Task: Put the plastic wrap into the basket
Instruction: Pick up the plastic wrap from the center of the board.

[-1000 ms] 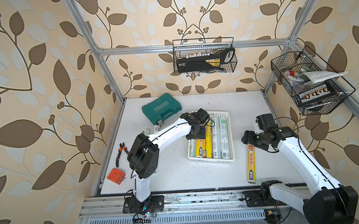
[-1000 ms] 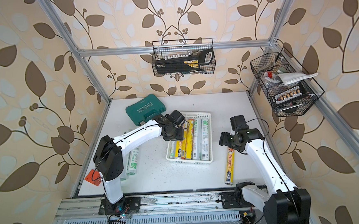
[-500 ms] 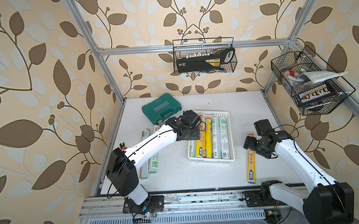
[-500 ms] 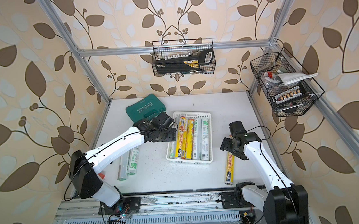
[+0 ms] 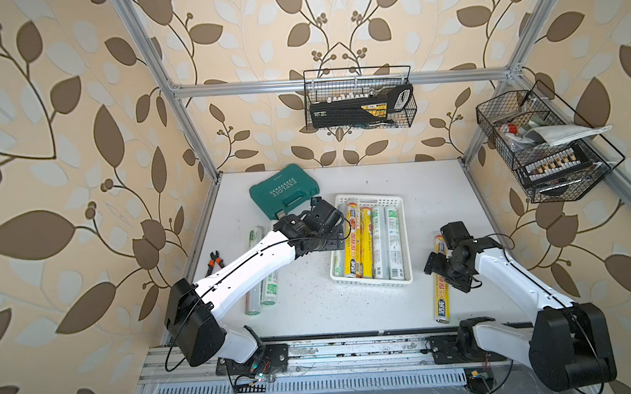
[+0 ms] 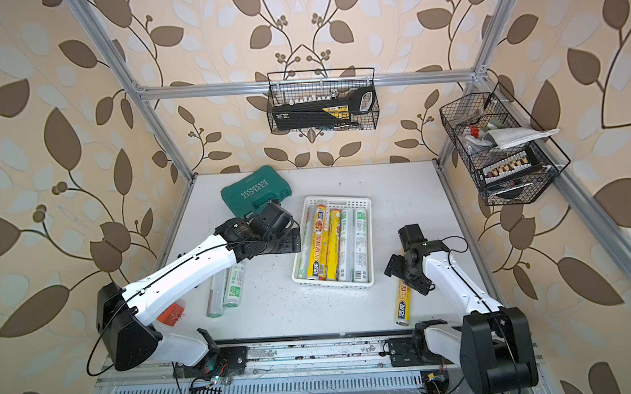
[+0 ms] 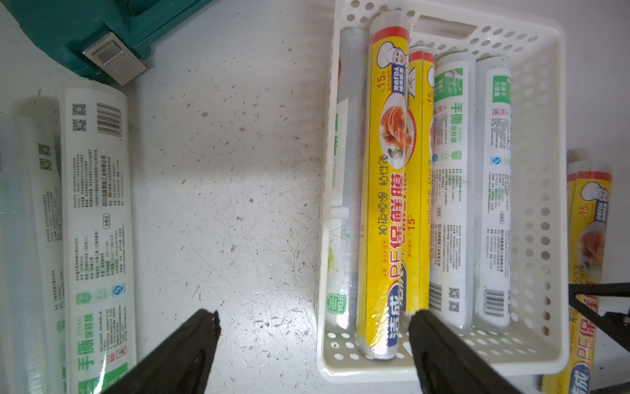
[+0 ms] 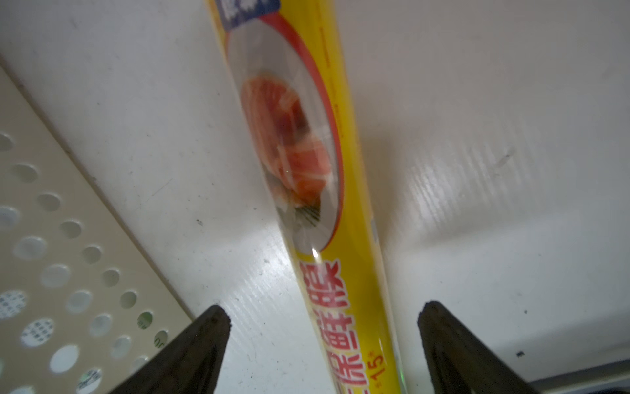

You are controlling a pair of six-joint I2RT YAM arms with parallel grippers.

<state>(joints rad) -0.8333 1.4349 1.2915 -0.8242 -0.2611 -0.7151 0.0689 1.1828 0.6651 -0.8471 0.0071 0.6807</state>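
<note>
I will lay the yellow roll lengthwise into the basket, so my right gripper needs to grab it around its middle next, with my fingers across its long sides.
The white perforated basket (image 5: pixel 371 281) (image 6: pixel 330 285) holds several rolls of plastic wrap, yellow (image 5: pixel 351 248) and silvery-white with green print (image 5: pixel 395 245). My left gripper (image 5: pixel 333 238) (image 7: pixel 313 322) hangs open and empty above the basket's left wall (image 7: pixel 327 170). Another yellow roll (image 5: pixel 441 295) (image 8: pixel 306 153) lies on the table right of the basket. My right gripper (image 5: pixel 444 272) (image 8: pixel 322 317) is low over it and open, one finger on each side, neither touching. Two white-green rolls (image 5: pixel 270 287) (image 7: pixel 95 221) lie left of the basket, partly under my left arm.
A green tool case (image 5: pixel 284 191) sits behind the left gripper. Pliers (image 5: pixel 213 262) and an orange item (image 6: pixel 171 313) lie by the left edge. Black wire baskets hang on the back wall (image 5: pixel 359 101) and the right wall (image 5: pixel 544 154).
My left gripper opened and drew back leftward from over the basket, leaving a yellow roll inside. My right gripper came down and a little toward the near edge to straddle the yellow roll on the table.
</note>
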